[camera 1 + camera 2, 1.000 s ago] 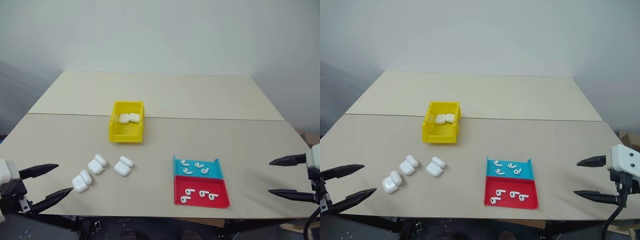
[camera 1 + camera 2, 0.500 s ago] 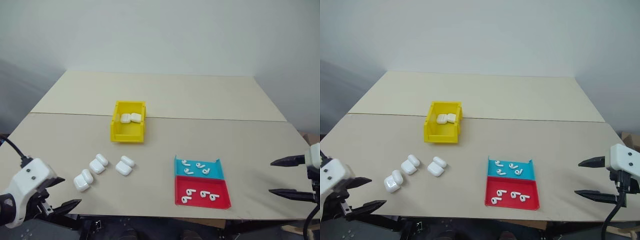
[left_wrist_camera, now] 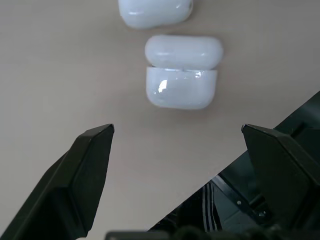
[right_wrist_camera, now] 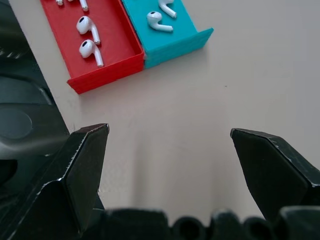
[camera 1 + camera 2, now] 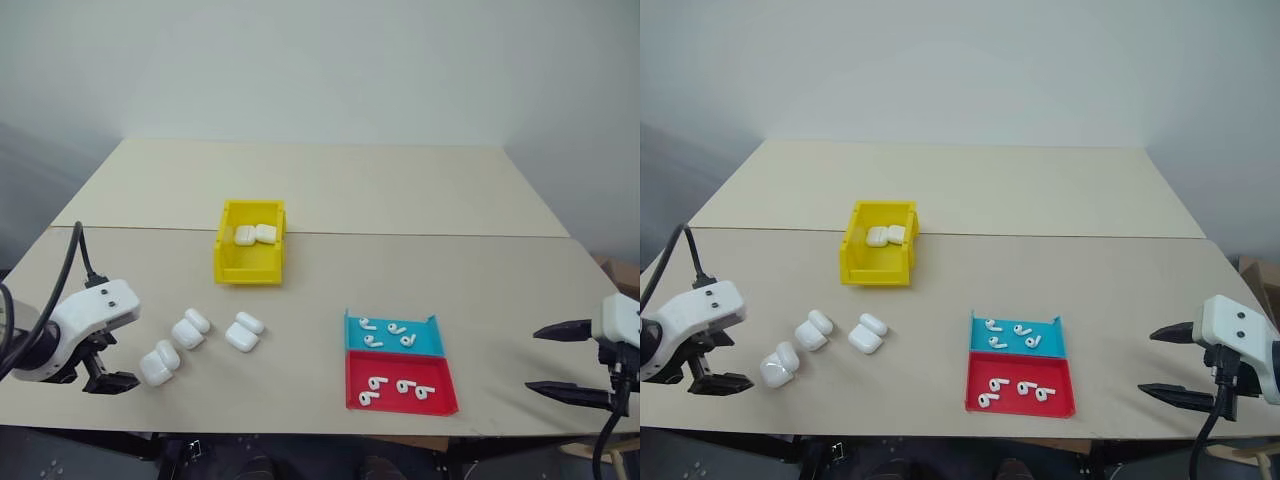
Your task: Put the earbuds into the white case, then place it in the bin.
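Observation:
My left gripper picks up the white case by its body [image 5: 155,369] [image 3: 181,89] next, since the lid stays free that way while the earbuds go in.
Three white cases lie at the table's front left, the nearest white case [image 5: 160,364] [image 3: 181,87] showing lid and body as two lobes. My left gripper [image 3: 177,128] [image 5: 118,365] points down just left of that case, open, with nothing between its fingers. The earbuds [image 5: 388,334] lie in a blue tray [image 5: 436,335], and more earbuds [image 5: 398,388] [image 4: 88,26] in a red tray [image 5: 352,385]. The yellow bin [image 5: 250,272] stands farther back with two cases [image 5: 253,235] inside. My right gripper [image 5: 533,360] [image 4: 169,130] hangs open at the table's right front, apart from the trays.
The other two cases [image 5: 190,329] [image 5: 243,332] lie between the nearest case and the trays. A seam [image 5: 400,234] crosses the table behind the bin. The table's front edge [image 5: 300,432] runs close under both grippers.
My left arm has swung in over the table and tipped its gripper downward, next to the nearest case. The right gripper has hardly moved.

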{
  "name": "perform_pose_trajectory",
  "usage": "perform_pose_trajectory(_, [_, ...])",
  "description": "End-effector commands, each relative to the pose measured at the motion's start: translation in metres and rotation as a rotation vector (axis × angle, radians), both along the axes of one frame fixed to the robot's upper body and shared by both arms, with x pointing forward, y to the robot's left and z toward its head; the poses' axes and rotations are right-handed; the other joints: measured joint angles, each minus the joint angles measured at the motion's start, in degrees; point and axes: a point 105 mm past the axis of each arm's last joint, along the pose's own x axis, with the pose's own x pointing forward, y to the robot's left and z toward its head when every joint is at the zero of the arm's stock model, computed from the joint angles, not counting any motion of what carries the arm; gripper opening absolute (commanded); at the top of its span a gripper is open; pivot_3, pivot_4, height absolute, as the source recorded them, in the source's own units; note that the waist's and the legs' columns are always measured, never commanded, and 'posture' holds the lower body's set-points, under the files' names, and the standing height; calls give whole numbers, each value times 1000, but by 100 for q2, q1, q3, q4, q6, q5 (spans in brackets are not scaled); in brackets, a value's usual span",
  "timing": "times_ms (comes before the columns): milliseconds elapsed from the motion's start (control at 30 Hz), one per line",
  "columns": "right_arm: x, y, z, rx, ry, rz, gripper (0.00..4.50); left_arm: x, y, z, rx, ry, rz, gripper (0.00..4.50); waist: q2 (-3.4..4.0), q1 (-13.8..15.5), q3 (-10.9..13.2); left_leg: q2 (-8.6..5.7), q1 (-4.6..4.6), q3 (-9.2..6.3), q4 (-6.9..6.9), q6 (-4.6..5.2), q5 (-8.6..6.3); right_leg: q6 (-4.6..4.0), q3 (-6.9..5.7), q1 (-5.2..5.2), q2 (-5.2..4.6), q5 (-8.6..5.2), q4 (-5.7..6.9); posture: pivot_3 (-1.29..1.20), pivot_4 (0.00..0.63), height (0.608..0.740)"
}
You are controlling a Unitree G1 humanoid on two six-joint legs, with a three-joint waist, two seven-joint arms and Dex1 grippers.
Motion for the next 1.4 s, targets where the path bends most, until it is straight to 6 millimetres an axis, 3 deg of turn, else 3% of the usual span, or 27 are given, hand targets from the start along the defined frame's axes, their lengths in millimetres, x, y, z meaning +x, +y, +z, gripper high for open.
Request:
perform_pose_trajectory(33, [-3,-1,4,-8,-18,-25,4500,6,7,-3,23,10,-8,4452,0,9,1,1,-3,-1,0,0,0,0,0,-5,2,0,4,0,150,740])
perform_pose_trajectory(233, [-6,-1,0,-11,-13,-44,4500,20,8,-18,-24,20,18,4452,0,13,1,0,-1,-2,9,0,0,-3,-2,-1,3,-5,17,0,150,740])
perform_pose_trajectory(567, [-2,-1,-1,-8,-16,-56,4500,36,-10,-37,-21,68,-24,4452,-2,17,2,0,-8,-9,26,0,0,0,-4,1,6,-5,23,0,150,740])
perform_pose_trajectory(1033, [-3,-2,-9,-24,-10,-78,4500,38,-7,-48,13,120,-58,4452,0,14,1,0,-5,-12,31,1,1,1,-4,5,7,-5,28,0,150,740])
perform_pose_trajectory(1133, [-3,-2,-10,-24,-13,-81,4500,38,-6,-49,21,119,-66,3824,1,10,1,0,-2,-12,32,1,1,1,-4,6,7,-5,32,0,150,740])
perform_pose_trajectory(1233, [-2,-2,-10,-26,-19,-84,4500,39,-5,-49,34,110,-64,2885,1,7,1,0,-4,-12,34,1,1,1,-4,6,7,-5,32,0,150,740])
perform_pose_trajectory(1400, [0,-1,-10,-24,-26,-85,4500,41,-5,-46,38,88,-60,2767,1,11,1,0,-4,-13,34,1,1,2,-4,6,7,-6,32,0,150,740])
